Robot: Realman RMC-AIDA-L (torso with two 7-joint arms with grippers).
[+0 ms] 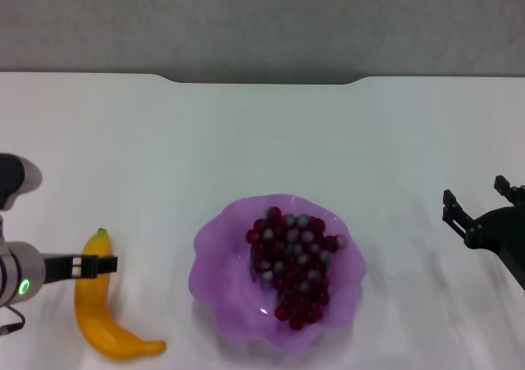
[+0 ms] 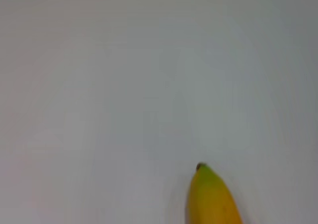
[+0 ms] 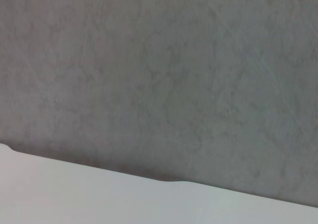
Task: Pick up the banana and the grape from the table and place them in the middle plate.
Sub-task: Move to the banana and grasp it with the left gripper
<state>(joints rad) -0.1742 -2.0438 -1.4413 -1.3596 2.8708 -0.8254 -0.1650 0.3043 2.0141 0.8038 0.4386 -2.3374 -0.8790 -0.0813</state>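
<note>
My left gripper's fingers are above the upper part of the banana in the head view. My left gripper should go down first and then close on the banana.
The banana (image 1: pixel 107 321) lies on the white table (image 1: pixel 246 140) at the front left, its green stem tip pointing away from me. My left gripper (image 1: pixel 98 265) reaches across the banana's upper part, close above or against it. The banana's tip also shows in the left wrist view (image 2: pixel 212 199). The grape bunch (image 1: pixel 294 259) lies inside the purple scalloped middle plate (image 1: pixel 217 255) at the front centre. My right gripper (image 1: pixel 474 191) hovers at the right edge, to the right of the plate, open and empty.
The table's notched far edge (image 1: pixel 262 79) meets a grey wall (image 3: pixel 159 60), which fills most of the right wrist view. Bare white tabletop lies between the banana and the plate.
</note>
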